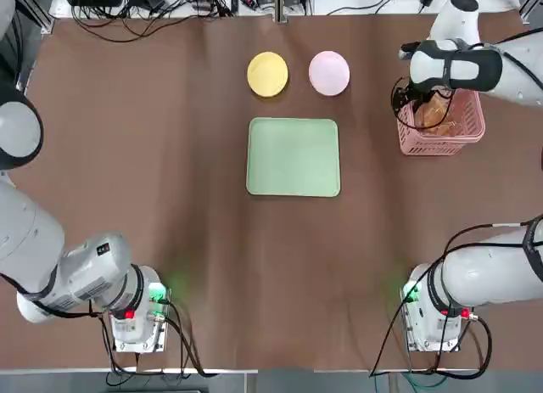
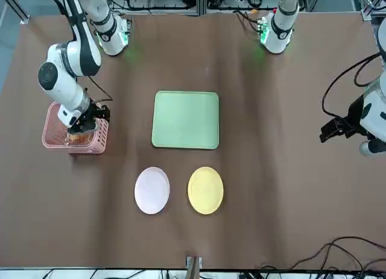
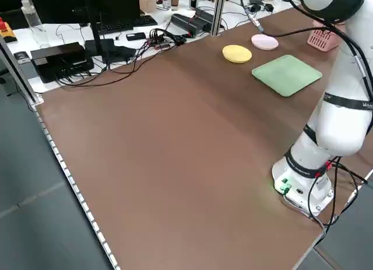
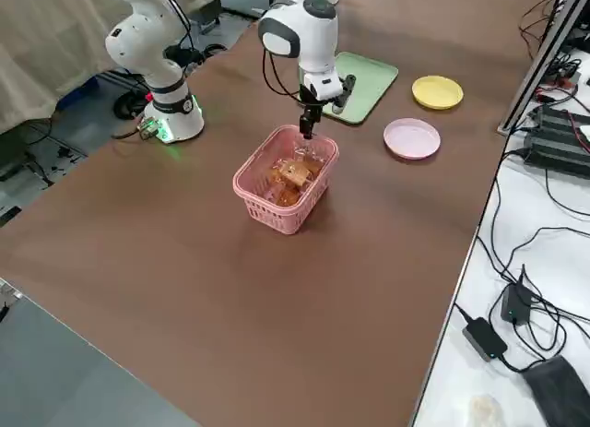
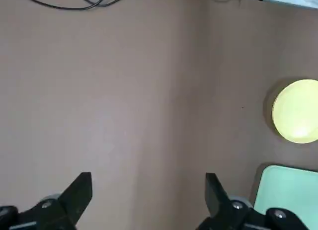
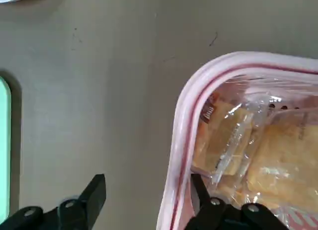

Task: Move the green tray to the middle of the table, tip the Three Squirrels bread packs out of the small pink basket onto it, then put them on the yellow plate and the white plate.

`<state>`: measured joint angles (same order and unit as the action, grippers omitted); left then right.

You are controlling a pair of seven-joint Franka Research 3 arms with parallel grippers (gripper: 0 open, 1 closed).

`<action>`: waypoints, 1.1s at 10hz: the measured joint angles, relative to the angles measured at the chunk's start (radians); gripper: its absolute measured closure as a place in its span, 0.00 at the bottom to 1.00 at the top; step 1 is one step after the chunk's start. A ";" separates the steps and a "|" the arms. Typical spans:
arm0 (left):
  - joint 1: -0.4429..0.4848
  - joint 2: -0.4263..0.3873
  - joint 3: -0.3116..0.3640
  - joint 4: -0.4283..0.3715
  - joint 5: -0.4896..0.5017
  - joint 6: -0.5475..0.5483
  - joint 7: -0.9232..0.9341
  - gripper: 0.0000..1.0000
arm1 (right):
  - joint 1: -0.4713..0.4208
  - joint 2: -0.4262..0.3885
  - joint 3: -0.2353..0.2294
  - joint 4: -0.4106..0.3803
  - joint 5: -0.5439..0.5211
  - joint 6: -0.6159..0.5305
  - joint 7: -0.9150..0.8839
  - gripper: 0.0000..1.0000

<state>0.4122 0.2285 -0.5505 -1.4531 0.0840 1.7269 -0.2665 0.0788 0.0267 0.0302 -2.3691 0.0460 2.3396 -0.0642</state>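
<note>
Next, my right gripper grabs the basket by its tray-side rim (image 6: pixel 180 135), since the basket is too wide to span and bread packs fill its inside.
The green tray (image 1: pixel 293 155) lies flat in the middle of the table (image 1: pixel 153 155). Just beyond it sit the yellow plate (image 1: pixel 267 74) and the white plate (image 1: pixel 329 73), side by side and bare. The small pink basket (image 1: pixel 468 126) stands upright at the right with several bread packs (image 6: pixel 258 155) inside. My right gripper (image 6: pixel 147 190) is open, lowered over the basket's tray-side rim (image 6: pixel 180 135), with one finger inside the basket and one outside. My left gripper (image 5: pixel 147 190) hangs open above bare cloth at the table's left side, holding nothing.
Both arm bases (image 1: pixel 136 317) stand at the near edge. Cables and electronics (image 3: pixel 70 54) lie on a white bench past the far edge. Brown cloth stretches between the tray and the basket.
</note>
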 joint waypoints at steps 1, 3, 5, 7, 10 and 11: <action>0.001 0.000 0.000 -0.008 0.000 0.018 0.000 0.00 | 0.000 0.013 -0.002 -0.001 0.000 0.006 0.000 0.23; 0.001 0.001 0.000 -0.029 0.000 0.057 0.000 0.00 | -0.004 0.044 -0.006 -0.002 0.000 0.015 0.000 0.24; 0.012 -0.005 0.000 -0.029 0.000 0.061 0.000 0.00 | -0.007 0.062 -0.010 -0.002 0.000 0.018 0.000 0.26; 0.019 -0.006 -0.001 -0.029 0.000 0.061 0.001 0.00 | -0.013 0.071 -0.011 -0.002 0.000 0.018 0.000 0.29; 0.019 -0.006 -0.002 -0.029 0.000 0.061 0.001 0.00 | -0.014 0.072 -0.012 -0.002 0.000 0.018 -0.008 0.45; 0.019 -0.006 -0.003 -0.029 -0.002 0.061 0.001 0.00 | -0.016 0.073 -0.014 -0.002 0.000 0.018 -0.020 0.58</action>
<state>0.4316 0.2222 -0.5531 -1.4825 0.0817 1.7879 -0.2657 0.0632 0.0998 0.0158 -2.3710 0.0456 2.3576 -0.0846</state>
